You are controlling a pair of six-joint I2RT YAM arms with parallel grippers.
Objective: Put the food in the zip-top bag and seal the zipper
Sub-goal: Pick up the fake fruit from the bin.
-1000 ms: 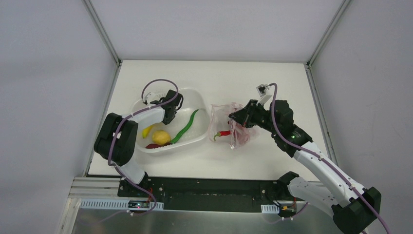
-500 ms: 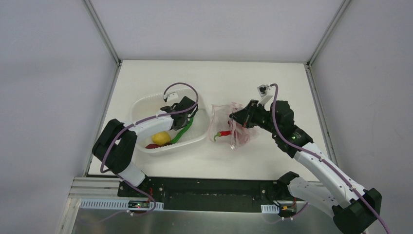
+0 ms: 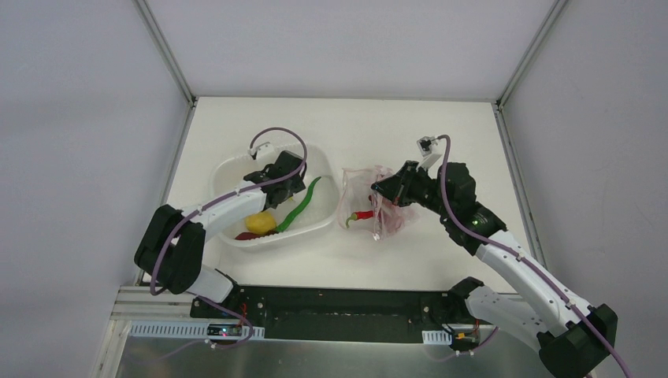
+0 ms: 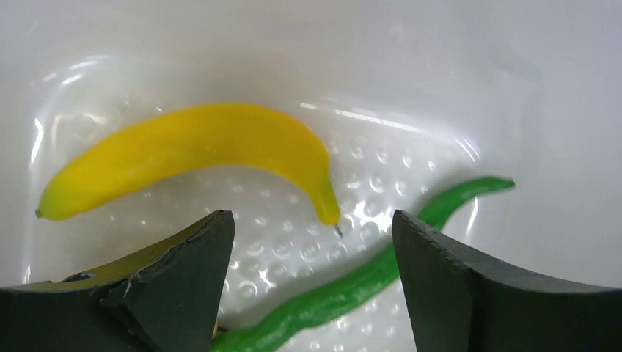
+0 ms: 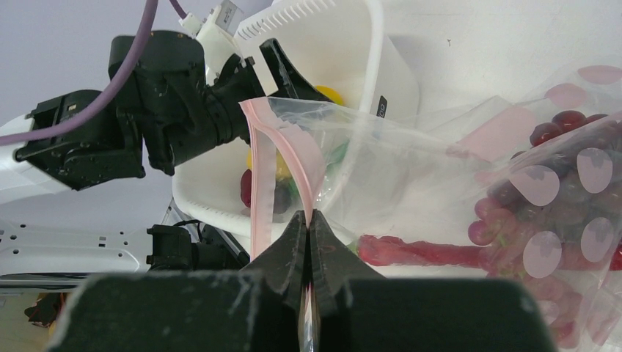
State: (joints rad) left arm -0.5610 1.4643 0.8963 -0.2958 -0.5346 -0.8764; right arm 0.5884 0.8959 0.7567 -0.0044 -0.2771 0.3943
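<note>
The left gripper grabs the yellow banana by its narrow stem end next, leaving the banana's body free to enter the zip-top bag first.
My left gripper hangs open inside the white tub, nothing between its fingers. In the left wrist view the yellow banana lies just beyond the left gripper, and the green chili runs beneath it. The round yellow fruit sits at the tub's near side. The zip-top bag lies right of the tub, holding the red chili and the grape bunch. My right gripper is shut on the pink zipper, holding the bag's mouth up and open toward the tub.
A dark red piece lies at the tub's near left corner. The tub's rim stands close to the bag's mouth. Grey walls enclose the white table on three sides.
My left gripper has opened; it was shut in both earlier frames. It swung right over the tub, then drew back slightly left. The right arm and the bag have not moved.
</note>
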